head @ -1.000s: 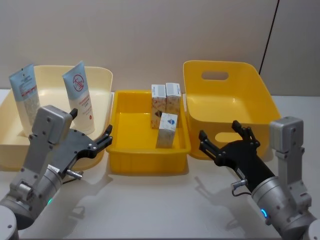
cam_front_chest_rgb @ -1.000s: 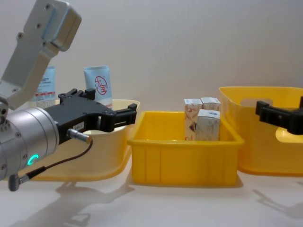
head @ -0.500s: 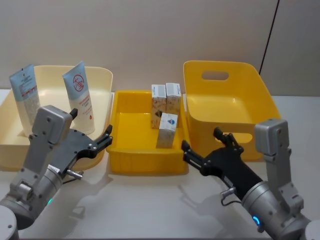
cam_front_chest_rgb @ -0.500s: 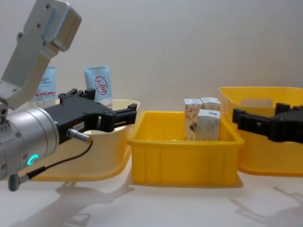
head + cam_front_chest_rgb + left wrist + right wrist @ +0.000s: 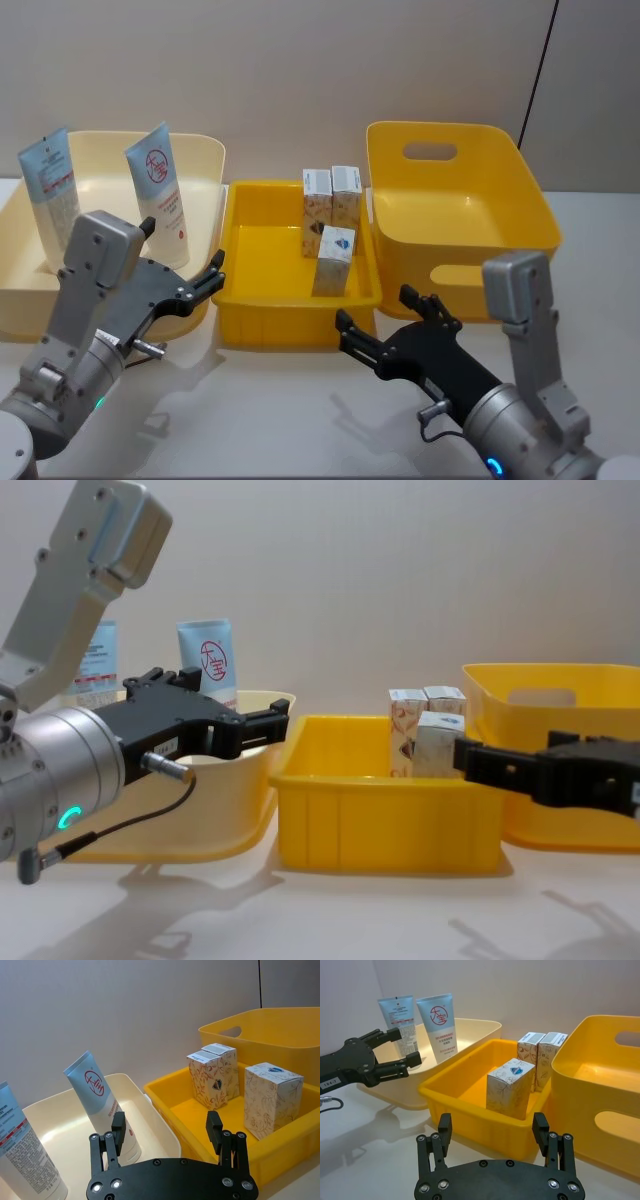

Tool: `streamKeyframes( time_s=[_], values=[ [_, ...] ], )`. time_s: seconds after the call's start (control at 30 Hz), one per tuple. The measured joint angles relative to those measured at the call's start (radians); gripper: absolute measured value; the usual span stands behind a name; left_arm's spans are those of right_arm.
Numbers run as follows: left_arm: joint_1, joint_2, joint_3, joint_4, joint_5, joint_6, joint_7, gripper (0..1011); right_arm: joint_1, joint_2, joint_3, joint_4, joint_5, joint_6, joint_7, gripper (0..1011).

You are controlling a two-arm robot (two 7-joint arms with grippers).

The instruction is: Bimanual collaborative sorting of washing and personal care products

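Observation:
My right gripper grabs the front carton's upper sides next. The yellow tray's front side (image 5: pixel 297 325) (image 5: pixel 390 825) covers the front carton's lower half, and cartons stand close behind.
Three white patterned cartons stand in the middle yellow tray (image 5: pixel 295 330): two side by side at the back (image 5: pixel 331 196) and one nearer the front (image 5: pixel 333 260). Two pale blue tubes lean upright in the cream bin (image 5: pixel 205 150), one with a red circle logo (image 5: pixel 160 195) and one at the far left (image 5: pixel 50 195). My left gripper (image 5: pixel 184 243) hangs open at the cream bin's front right corner, empty (image 5: pixel 166 1122). The right gripper (image 5: pixel 374 307) is open and empty, low over the table before the tray's front right corner, facing the front carton (image 5: pixel 510 1087).
A large yellow bin with handle cut-outs (image 5: pixel 520 200) stands right of the tray and holds nothing I can see. The three containers sit side by side along the back of the white table, with bare tabletop (image 5: pixel 270 400) in front. A wall is close behind.
The right gripper has swung left and nearer, from in front of the large yellow bin to in front of the middle tray, still open. The left arm has not moved.

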Motion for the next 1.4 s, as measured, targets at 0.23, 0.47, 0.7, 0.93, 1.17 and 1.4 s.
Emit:
streamKeyframes(
  time_s=[0.23, 0.47, 0.7, 0.93, 1.17, 1.4],
  values=[
    [0.000, 0.000, 0.000, 0.000, 0.000, 0.000, 0.000, 1001, 0.002, -0.068, -0.030, -0.001, -0.040, 0.033, -0.083, 1001],
    [0.000, 0.000, 0.000, 0.000, 0.000, 0.000, 0.000, 1002, 0.023, -0.120, -0.051, 0.020, -0.075, 0.049, -0.141, 1001],
    [0.000, 0.000, 0.000, 0.000, 0.000, 0.000, 0.000, 1001, 0.059, -0.169, -0.068, 0.054, -0.111, 0.060, -0.190, 1001],
    [0.000, 0.000, 0.000, 0.000, 0.000, 0.000, 0.000, 1002, 0.094, -0.196, -0.074, 0.083, -0.137, 0.070, -0.214, 1001],
    [0.000, 0.000, 0.000, 0.000, 0.000, 0.000, 0.000, 1002, 0.132, -0.217, -0.077, 0.119, -0.153, 0.086, -0.221, 1001],
    [0.000, 0.000, 0.000, 0.000, 0.000, 0.000, 0.000, 1002, 0.164, -0.233, -0.079, 0.153, -0.160, 0.101, -0.221, 1001]
  ],
)
